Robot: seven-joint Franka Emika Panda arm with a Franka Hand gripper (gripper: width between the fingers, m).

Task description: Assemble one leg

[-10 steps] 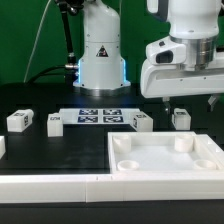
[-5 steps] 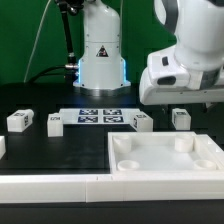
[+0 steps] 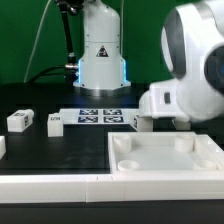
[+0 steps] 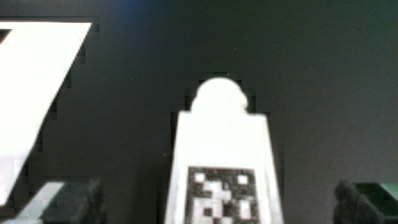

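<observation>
My gripper's open fingers are beside the leg's tagged sides, low over the table, and closing now would catch the leg, so my gripper closes next.
In the wrist view a leg [image 4: 221, 135], a small white block with a rounded tip and a black-and-white tag, lies on the dark table. My gripper [image 4: 217, 204] is open, with one dark finger [image 4: 63, 204] on each side of the leg and a gap between each finger and the leg. In the exterior view the white hand [image 3: 183, 100] hangs low at the right and hides that leg and the fingers. Three more legs show there: one at the far left [image 3: 17, 121], one beside it [image 3: 55, 122], one by the hand [image 3: 141, 121].
The large flat white square piece with round corner sockets [image 3: 150, 168] lies in front; the marker board's edge shows in the wrist view [image 4: 32, 100]. The marker board [image 3: 98, 116] lies at the back in front of the robot base [image 3: 100, 60].
The hand has come down and toward the exterior camera. It now covers the rightmost leg, which showed in the earlier frames.
</observation>
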